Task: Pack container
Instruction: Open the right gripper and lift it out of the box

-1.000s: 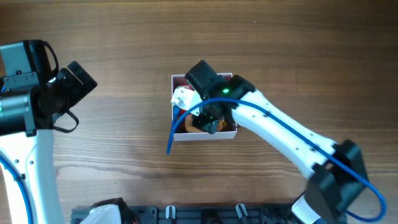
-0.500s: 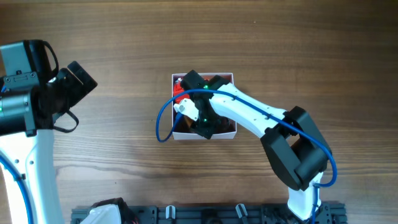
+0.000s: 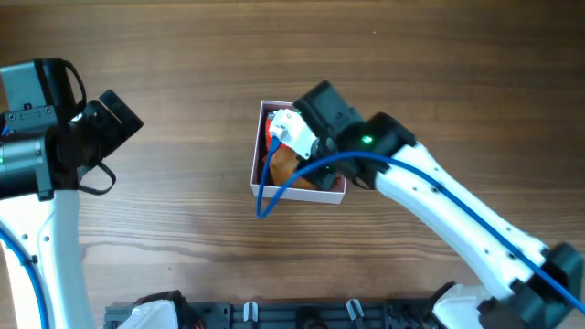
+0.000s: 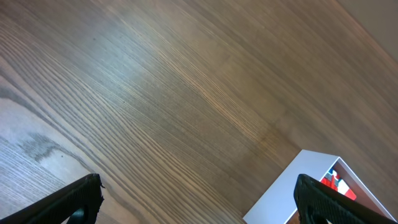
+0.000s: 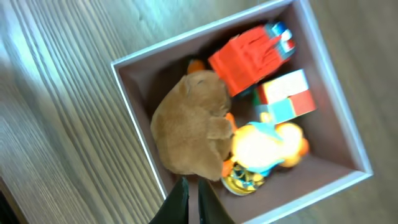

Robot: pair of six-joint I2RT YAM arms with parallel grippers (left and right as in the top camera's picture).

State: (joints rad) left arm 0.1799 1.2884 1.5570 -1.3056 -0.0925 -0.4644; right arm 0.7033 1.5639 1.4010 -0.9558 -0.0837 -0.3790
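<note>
My right gripper is shut and empty beside the plush (image 3: 285,166) (image 5: 193,127), so it would come up empty if I lifted it now, and the toys would stay in the container.
The container (image 3: 255,157) sits mid-table, white outside and dusty pink inside. In the right wrist view its rim (image 5: 205,32) frames a brown plush toy (image 5: 189,130), a red toy (image 5: 249,56), a white, red and teal block (image 5: 286,96) and a yellow-orange duck toy (image 5: 264,146). My right gripper (image 5: 193,202) is shut and empty, above the container's near edge beside the plush. The right arm (image 3: 322,111) covers part of the container from above. My left gripper (image 4: 199,205) is open and empty, far left (image 3: 114,119), with the container's corner (image 4: 292,186) by its right finger.
A blue cable (image 3: 265,196) loops from the right wrist over the container's front-left corner. A black rack (image 3: 302,315) runs along the table's front edge. Bare wood surrounds the container.
My right gripper has risen out of the container and swung toward its back right side; the arm has turned. The left arm has not moved.
</note>
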